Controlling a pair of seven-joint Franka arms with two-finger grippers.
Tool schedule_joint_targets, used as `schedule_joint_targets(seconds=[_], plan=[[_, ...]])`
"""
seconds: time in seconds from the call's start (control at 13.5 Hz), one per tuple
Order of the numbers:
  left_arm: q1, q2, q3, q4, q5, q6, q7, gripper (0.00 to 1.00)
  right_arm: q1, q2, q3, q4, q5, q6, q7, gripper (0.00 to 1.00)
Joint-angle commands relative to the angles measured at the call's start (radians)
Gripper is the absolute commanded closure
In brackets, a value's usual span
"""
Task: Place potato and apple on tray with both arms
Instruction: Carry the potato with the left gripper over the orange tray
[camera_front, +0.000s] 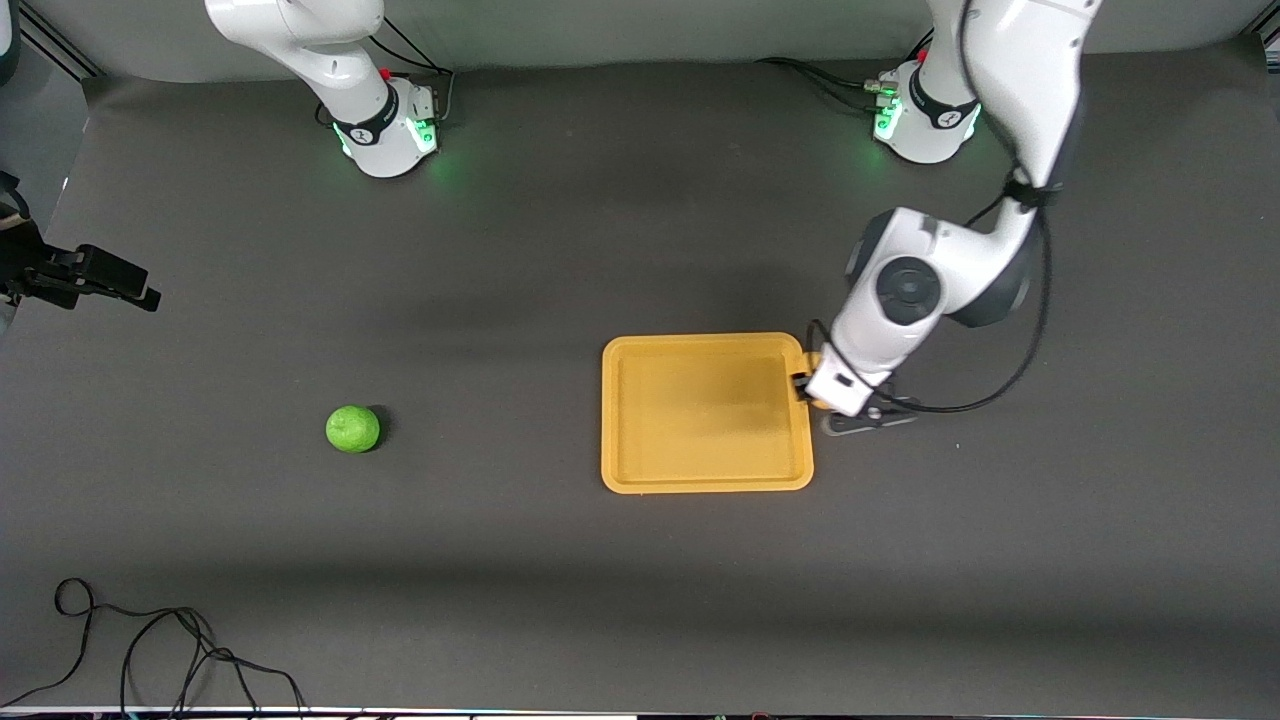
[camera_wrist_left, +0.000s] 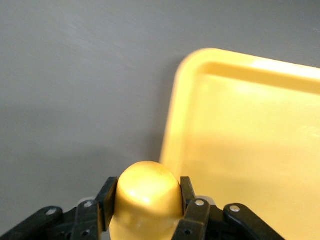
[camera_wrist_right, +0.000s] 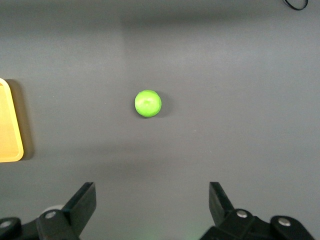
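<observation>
The potato hangs above the tray's edge, so it's too early to let go. From here my left gripper should move about 8 cm across, farther over the tray, and about 6 cm down, and stay closed on the potato until the potato reaches the tray's bottom.
My left gripper is shut on the yellow-tan potato, one finger on each side. In the front view the left gripper sits low at the edge of the orange-yellow tray that faces the left arm's end of the table, and the potato is mostly hidden under the wrist. The tray has nothing on it. The green apple lies on the dark table toward the right arm's end. My right gripper is open and empty, high over the table, with the apple well clear of it. It is at the left edge of the front view.
A black cable loops on the table's near corner at the right arm's end. My right gripper juts in at that end's edge. A corner of the tray shows in the right wrist view.
</observation>
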Motion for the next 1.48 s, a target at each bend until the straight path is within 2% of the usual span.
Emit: schedule_joint_targets(seconds=[0.0,0.37,0.81,0.89,1.04,1.11,1.26,1.41], plan=[[-0.058,0.055,0.016,0.039,-0.017,0.044,-0.107,0.61,0.006,0.006,-0.007,0.014,0.013,0.004,-0.01,0.0],[-0.137,0.131,0.011,0.078,-0.018,0.111,-0.246,0.62,0.006,0.007,-0.006,0.013,0.013,0.004,-0.01,0.0],[-0.136,0.181,0.013,0.086,-0.006,0.159,-0.252,0.62,0.006,0.007,-0.007,0.013,0.013,0.004,-0.01,0.0],[-0.136,0.183,0.013,0.083,-0.004,0.162,-0.25,0.53,0.006,0.007,-0.007,0.013,0.013,0.004,-0.01,0.0],[-0.136,0.181,0.014,0.085,-0.003,0.161,-0.249,0.05,0.006,0.007,-0.007,0.013,0.013,0.004,-0.01,0.0],[-0.134,0.177,0.014,0.086,-0.003,0.156,-0.241,0.01,0.006,0.007,-0.007,0.013,0.013,0.004,-0.01,0.0],[-0.127,0.143,0.022,0.091,0.008,0.119,-0.212,0.01,0.006,0.006,-0.007,0.011,0.013,0.004,-0.01,0.0],[-0.093,0.079,0.022,0.172,0.02,-0.093,-0.137,0.02,0.006,0.006,-0.007,0.011,0.013,0.004,-0.01,0.0]])
